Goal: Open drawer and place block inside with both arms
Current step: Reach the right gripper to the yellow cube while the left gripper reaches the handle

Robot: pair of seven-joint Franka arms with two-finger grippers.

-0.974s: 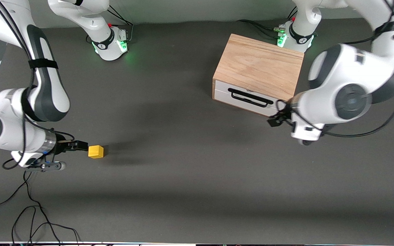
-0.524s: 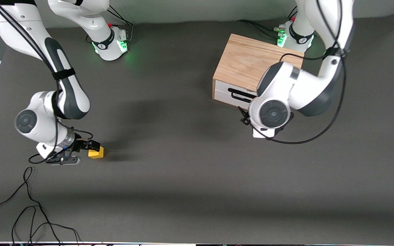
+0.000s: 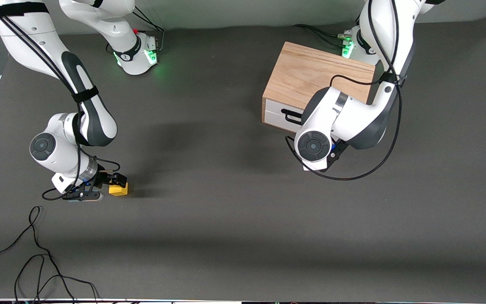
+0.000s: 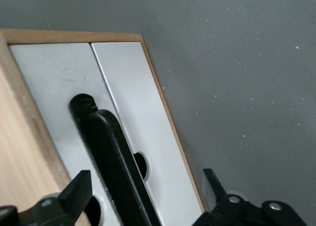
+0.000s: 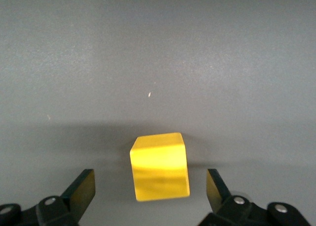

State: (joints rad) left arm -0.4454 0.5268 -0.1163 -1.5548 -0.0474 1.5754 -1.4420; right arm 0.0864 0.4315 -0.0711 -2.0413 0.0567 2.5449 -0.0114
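Note:
The yellow block (image 3: 119,189) (image 5: 159,172) is ahead of my right gripper's fingers, so it is too early to close. My gripper should move down about 4 cm toward the block first, then close on it.
The light-oak cabinet (image 3: 317,78) stands toward the left arm's end of the table. Its drawer (image 3: 273,113) looks shut, with a white front and a black bar handle (image 3: 290,115). The left arm's wrist covers most of that front in the front view. In the left wrist view my left gripper (image 4: 145,179) is open, with the handle (image 4: 111,152) between its fingers and not touching them. The yellow block (image 3: 119,189) lies on the table toward the right arm's end. My right gripper (image 3: 114,180) is open and above the block (image 5: 159,172), its fingers not yet down around it.
Loose black cables (image 3: 36,253) lie on the table near the front camera at the right arm's end. The arms' green-lit bases (image 3: 141,55) (image 3: 352,44) stand along the table's edge farthest from the front camera. The bare tabletop (image 3: 226,190) lies between block and cabinet.
The left arm swung in from its end of the table to the drawer front and now covers most of it. The right arm turned and brought its gripper near the block.

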